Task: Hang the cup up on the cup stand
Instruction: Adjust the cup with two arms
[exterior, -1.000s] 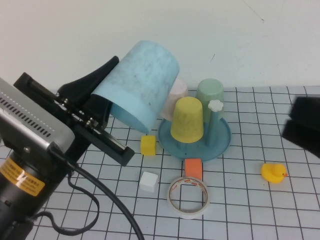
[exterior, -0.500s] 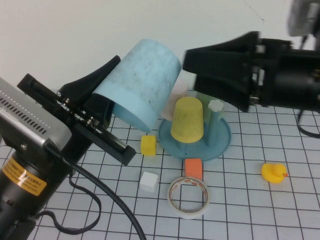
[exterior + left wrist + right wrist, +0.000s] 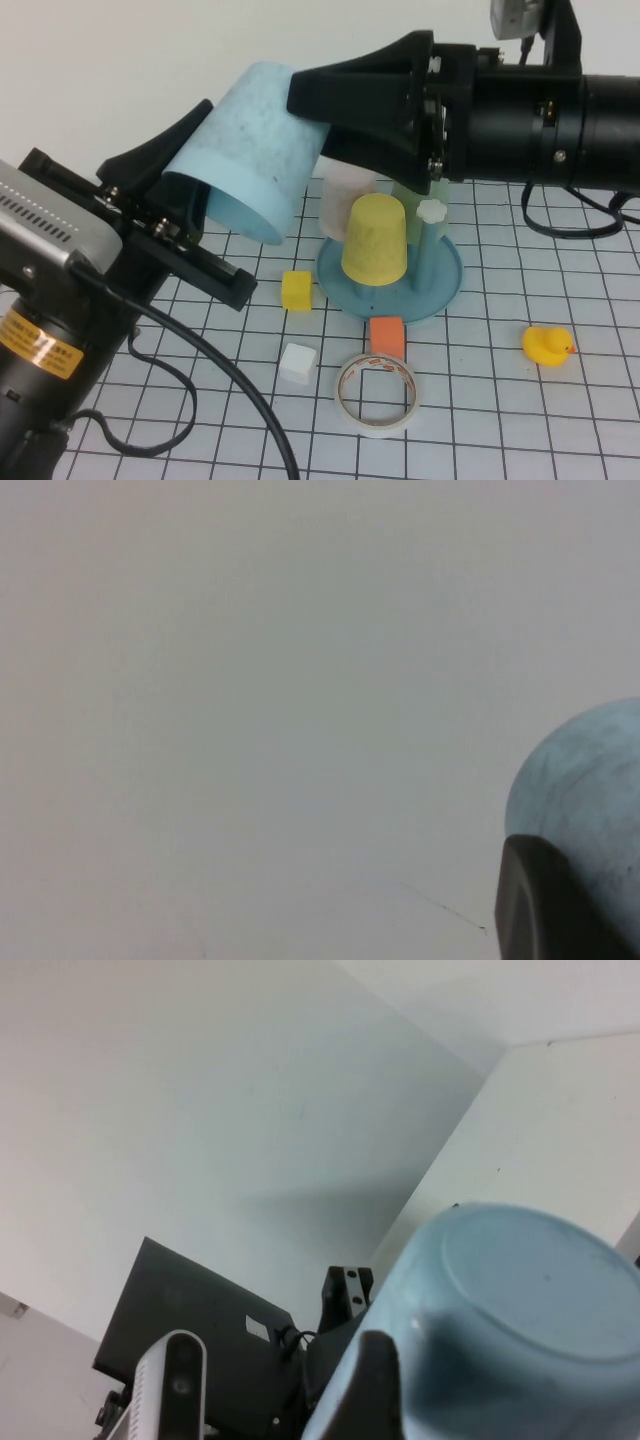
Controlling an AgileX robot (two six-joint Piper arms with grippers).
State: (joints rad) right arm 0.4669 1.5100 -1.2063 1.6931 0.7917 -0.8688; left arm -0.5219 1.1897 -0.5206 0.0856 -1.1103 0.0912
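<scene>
My right gripper grips the cup by its closed base end point(image 3: 292, 92) next, since my left gripper's fingers already hold the cup's rim end point(image 3: 222, 198).
The light sky-blue cup point(image 3: 255, 150) is held up in the air, tilted, with its mouth facing down toward me. My left gripper point(image 3: 215, 200) is shut on its rim end; the left wrist view shows the cup point(image 3: 590, 770) beside one finger point(image 3: 545, 900). My right gripper point(image 3: 310, 115) reaches in from the right, with its jaws spread at the cup's closed end. The right wrist view shows the cup's base point(image 3: 530, 1290) next to one finger point(image 3: 372, 1390). The teal cup stand point(image 3: 440, 285) sits below, and its flower-tipped peg point(image 3: 431, 211) is bare.
A yellow cup point(image 3: 375, 238) hangs on the stand, a pale green cup point(image 3: 403, 197) is partly hidden behind it, and a whitish cup point(image 3: 345, 195) is at its left. On the grid mat lie a yellow block point(image 3: 296, 290), a white block point(image 3: 298, 362), an orange block point(image 3: 386, 333), a tape roll point(image 3: 376, 393) and a rubber duck point(image 3: 547, 345).
My right arm has swung in from the right edge until its jaws reach the cup's closed end. My left gripper has lifted the cup slightly up and to the left.
</scene>
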